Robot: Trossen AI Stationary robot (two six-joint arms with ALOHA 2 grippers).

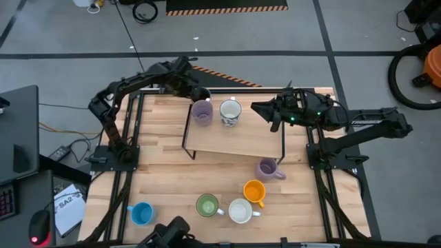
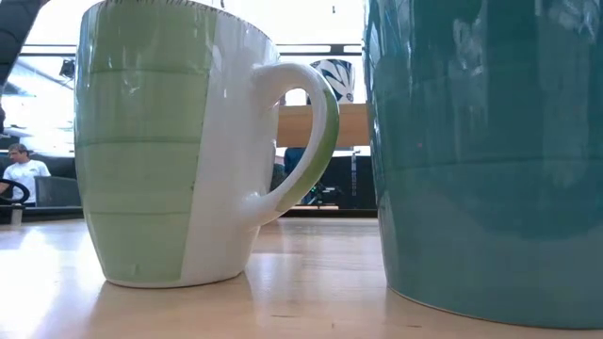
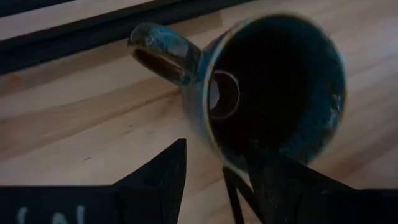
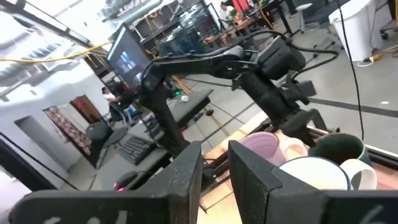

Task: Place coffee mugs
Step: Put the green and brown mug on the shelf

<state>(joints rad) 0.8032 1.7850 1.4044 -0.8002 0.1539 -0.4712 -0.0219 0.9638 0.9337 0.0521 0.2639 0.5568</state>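
My left gripper should lower about 4 cm toward the mug's rim before it closes on the rim. Its fingers aren't yet at the dark mug's near rim (image 3: 213, 134) beside its handle (image 3: 158, 53).
A lavender mug (image 1: 202, 112) and a white patterned mug (image 1: 230, 112) stand upright on a low wooden shelf (image 1: 234, 141) at mid-table. My left gripper (image 1: 199, 94) is open at the shelf's far left corner, over a dark teal mug (image 3: 273, 81). That mug is upright on wood. One finger (image 3: 163, 174) stands outside its wall beside the handle (image 3: 163, 48), and the other (image 3: 273, 177) stands over its mouth. The gripper partly hides this mug in the high view. My right gripper (image 1: 273, 118) is slightly open and empty at the shelf's far right. It also shows in the right wrist view (image 4: 215, 149).
Several mugs stand on the table's near half: lavender (image 1: 269, 169), orange (image 1: 254, 191), green (image 1: 207, 205), white (image 1: 240, 211) and blue (image 1: 141, 213). The green mug (image 2: 179, 141) and the white mug (image 2: 490, 151), which is teal outside, fill the low view. The shelf's near half is bare wood.
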